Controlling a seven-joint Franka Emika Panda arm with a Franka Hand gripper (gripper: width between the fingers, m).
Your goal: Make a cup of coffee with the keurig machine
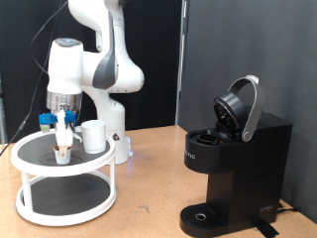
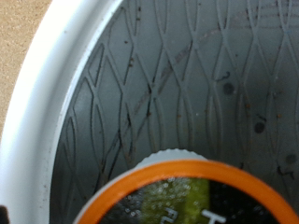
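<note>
My gripper's fingers reach down beside the coffee pod [image 1: 63, 152] [image 2: 182, 191] on the stand's top level and closing now would catch the coffee pod, so it is time to close.
The gripper [image 1: 64, 139] hangs straight down over the top tier of a white two-tier round stand [image 1: 30, 151], at the exterior view's left. Its fingertips sit right at a small coffee pod [image 1: 63, 152] standing on that tier. In the wrist view the pod [image 2: 182, 191] fills the lower edge, showing an orange rim and a dark printed lid; no fingers show there. The cup [image 1: 94, 136], a small white mug, stands on the same tier just right of the gripper. The keurig machine [image 1: 238, 164] stands at the right, black, with its hinged lid [image 1: 241, 107] raised open.
The stand's top tier has a dark patterned mat [image 2: 177, 84] inside a raised white rim [image 2: 42, 103]. The stand's lower tier [image 1: 64, 203] is bare. The robot's white base [image 1: 114, 129] stands just behind the stand. The machine's round drip tray [image 1: 203, 216] holds nothing.
</note>
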